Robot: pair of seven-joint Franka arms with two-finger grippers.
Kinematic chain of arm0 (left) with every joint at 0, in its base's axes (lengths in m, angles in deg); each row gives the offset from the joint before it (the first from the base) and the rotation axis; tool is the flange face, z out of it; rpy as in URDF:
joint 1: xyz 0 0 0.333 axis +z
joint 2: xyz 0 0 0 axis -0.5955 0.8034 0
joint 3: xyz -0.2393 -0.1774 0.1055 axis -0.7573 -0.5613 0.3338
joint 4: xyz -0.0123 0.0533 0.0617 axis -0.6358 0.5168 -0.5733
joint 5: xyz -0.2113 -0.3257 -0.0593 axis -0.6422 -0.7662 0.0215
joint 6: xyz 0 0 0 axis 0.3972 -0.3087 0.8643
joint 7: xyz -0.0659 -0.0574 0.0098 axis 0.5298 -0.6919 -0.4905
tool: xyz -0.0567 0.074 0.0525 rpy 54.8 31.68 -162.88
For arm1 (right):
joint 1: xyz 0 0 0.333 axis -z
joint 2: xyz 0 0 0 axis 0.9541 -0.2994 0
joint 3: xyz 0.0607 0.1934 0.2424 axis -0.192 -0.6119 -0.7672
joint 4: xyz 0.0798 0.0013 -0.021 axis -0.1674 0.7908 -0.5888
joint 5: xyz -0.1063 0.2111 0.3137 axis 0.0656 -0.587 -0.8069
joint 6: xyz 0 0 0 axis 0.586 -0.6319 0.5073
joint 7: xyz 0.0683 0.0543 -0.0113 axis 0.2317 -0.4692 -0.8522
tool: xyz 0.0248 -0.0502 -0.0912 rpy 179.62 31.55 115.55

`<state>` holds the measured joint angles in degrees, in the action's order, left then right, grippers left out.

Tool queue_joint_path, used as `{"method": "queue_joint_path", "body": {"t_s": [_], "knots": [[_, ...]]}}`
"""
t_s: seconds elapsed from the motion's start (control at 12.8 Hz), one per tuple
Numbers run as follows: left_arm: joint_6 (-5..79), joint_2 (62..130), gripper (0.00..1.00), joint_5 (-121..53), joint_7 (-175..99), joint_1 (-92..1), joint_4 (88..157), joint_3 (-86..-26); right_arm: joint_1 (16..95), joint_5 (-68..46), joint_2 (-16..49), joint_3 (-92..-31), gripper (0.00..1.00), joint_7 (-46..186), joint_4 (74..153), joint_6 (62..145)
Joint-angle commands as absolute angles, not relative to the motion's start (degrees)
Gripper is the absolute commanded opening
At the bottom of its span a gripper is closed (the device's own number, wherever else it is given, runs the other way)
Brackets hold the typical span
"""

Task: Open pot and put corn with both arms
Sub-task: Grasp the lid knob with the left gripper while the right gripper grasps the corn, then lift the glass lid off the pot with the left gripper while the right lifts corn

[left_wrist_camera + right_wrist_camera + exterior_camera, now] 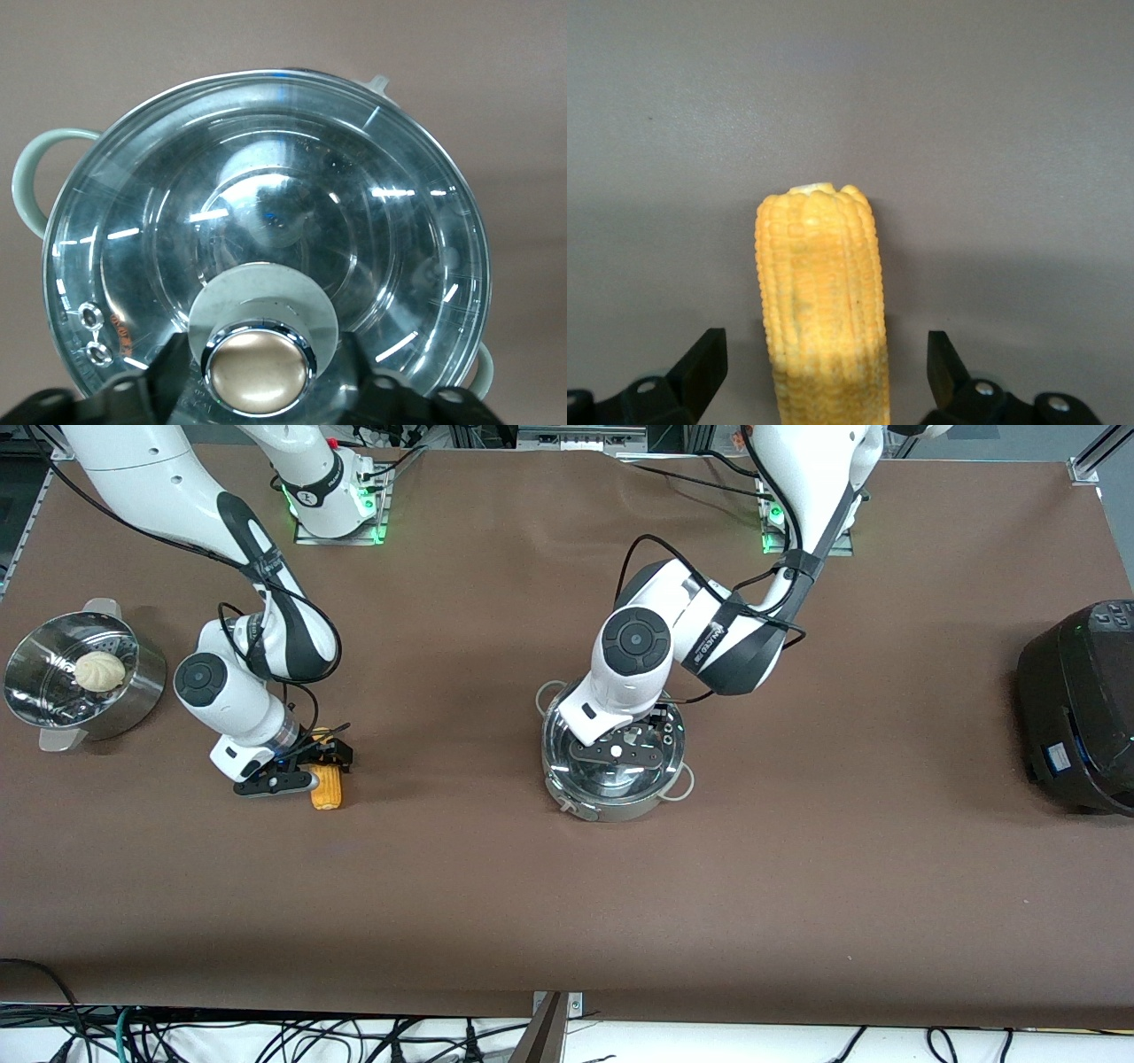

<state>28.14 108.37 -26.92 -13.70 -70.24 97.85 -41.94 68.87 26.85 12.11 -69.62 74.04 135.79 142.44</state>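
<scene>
The right gripper grabs the yellow corn's kernel-covered middle (833, 390) next, for the steel pot.
The steel pot (567, 795) stands mid-table with its clear glass lid (266, 195) on it. The lid's chrome knob (257, 367) sits in the middle. My left gripper (620, 748) is low over the lid. In the left wrist view it (261, 365) is open, with one finger on each side of the knob. The yellow corn (326, 788) lies on the table toward the right arm's end. My right gripper (325, 766) is down over it. In the right wrist view it (826, 372) is open, and the corn (822, 310) lies between the fingers with gaps on both sides.
A perforated steel steamer bowl (133, 691) holding a pale bun (97, 670) stands at the right arm's end. A large black cooker (1081, 704) stands at the left arm's end. Bare brown table lies between the corn and the pot.
</scene>
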Motion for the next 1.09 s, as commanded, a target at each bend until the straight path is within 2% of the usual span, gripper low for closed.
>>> {"method": "queue_joint_path", "body": {"t_s": [0.0, 0.23, 0.31, 0.39, 0.55, 0.62, 0.86, 1.02], "knots": [[27.56, 107.06, 0.53, -27.83, -14.42, -70.30, 98.48, -41.85, 69.15, 26.21, 13.09, -70.07, 0.87, 73.14, 137.47, 144.03], [27.91, 107.06, 0.24, -27.30, -14.42, -70.39, 97.69, -41.76, 69.24, 26.21, 12.91, -70.07, 0.58, 73.14, 137.47, 144.03], [27.91, 107.06, 0.12, -27.38, -14.42, -70.39, 97.51, -41.76, 69.24, 26.21, 12.74, -70.07, 0.57, 73.14, 137.47, 144.12], [27.91, 107.06, 0.06, -27.56, -13.99, -70.47, 97.42, -41.76, 69.33, 26.30, 12.47, -70.07, 0.46, 73.05, 137.39, 144.20], [27.39, 106.71, 0.06, -27.74, -13.19, -70.47, 95.58, -41.85, 69.24, 26.30, 12.56, -70.07, 0.08, 73.05, 137.47, 144.12], [27.38, 105.41, 0.06, -28.00, -12.93, -70.47, 95.40, -41.85, 69.24, 26.30, 12.56, -70.07, 0.00, 73.05, 137.47, 144.12], [26.51, 104.52, 0.06, -28.09, -6.97, -70.47, 95.14, -42.20, 69.24, 26.30, 12.73, -70.07, 0.00, 73.05, 137.39, 143.94], [21.87, 101.89, 0.06, -27.65, -6.77, -70.04, 95.05, -41.68, 69.15, 26.30, 14.31, -70.07, 0.00, 72.96, 136.95, 142.98]]}}
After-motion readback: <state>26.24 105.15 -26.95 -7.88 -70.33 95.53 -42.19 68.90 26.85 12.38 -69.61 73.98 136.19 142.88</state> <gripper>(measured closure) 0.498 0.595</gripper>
